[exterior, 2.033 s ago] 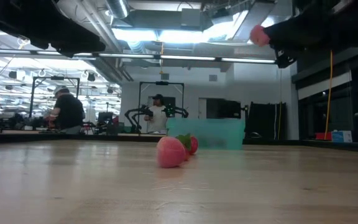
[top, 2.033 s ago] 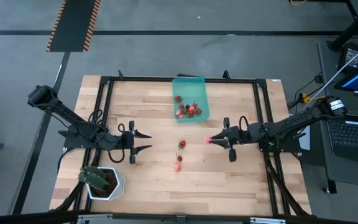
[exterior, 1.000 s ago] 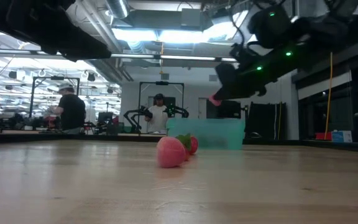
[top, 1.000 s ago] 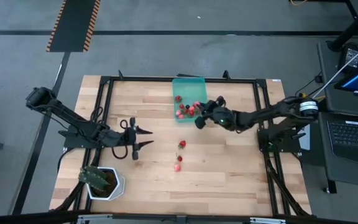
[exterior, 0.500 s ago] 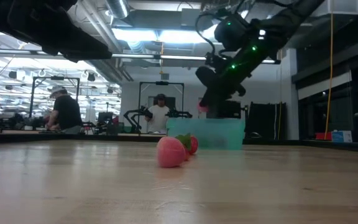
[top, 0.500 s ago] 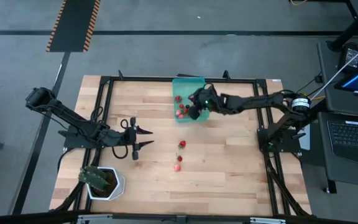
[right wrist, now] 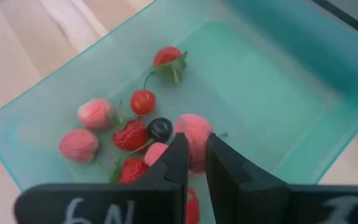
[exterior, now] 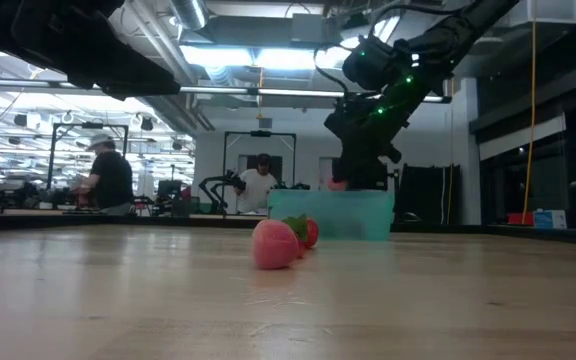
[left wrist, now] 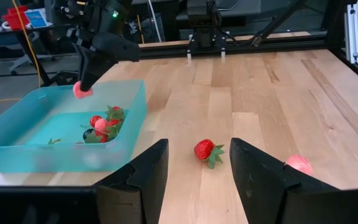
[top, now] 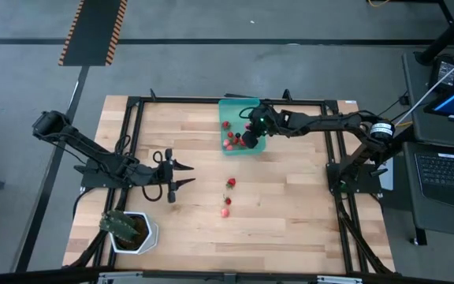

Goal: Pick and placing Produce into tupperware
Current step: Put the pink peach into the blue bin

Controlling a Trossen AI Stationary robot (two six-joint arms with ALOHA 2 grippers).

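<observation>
The pink fruit (right wrist: 194,140) between my right gripper's fingers is inside the rim of the teal tupperware (right wrist: 253,93), so it is time for my right gripper to release the fruit.
The teal tupperware (top: 239,108) stands at the table's far middle with several red and pink fruits (right wrist: 114,134) and a dark berry (right wrist: 160,129) in its near end. My right gripper (top: 248,140) hangs over it, shut on a pink fruit (left wrist: 81,91). On the wood nearer the table's front lie a red strawberry (top: 231,183) and a pink fruit (top: 225,211). At the table's left, my left gripper (top: 181,176) waits open, with its fingers (left wrist: 145,177) on either side of the view toward the strawberry (left wrist: 206,150). My right gripper pinches the round pink fruit (right wrist: 194,134) between its two fingertips (right wrist: 178,158). The fingers slant down at it from the table's right. The fruit hangs at their free ends, lifted clear over the tupperware's near end, above the fruits lying there.
A white pot with a green plant (top: 130,230) stands at the near left corner. A black frame (top: 333,126) runs round the tabletop. People stand at benches (exterior: 108,180) in the room beyond. Bare wood (top: 290,213) lies on the table's near right.
My right gripper has carried the pink fruit from just off the tupperware's near edge toward the far edge, over the container. It has tipped its fingers further downward. It has stayed shut on the fruit, which hangs clear.
</observation>
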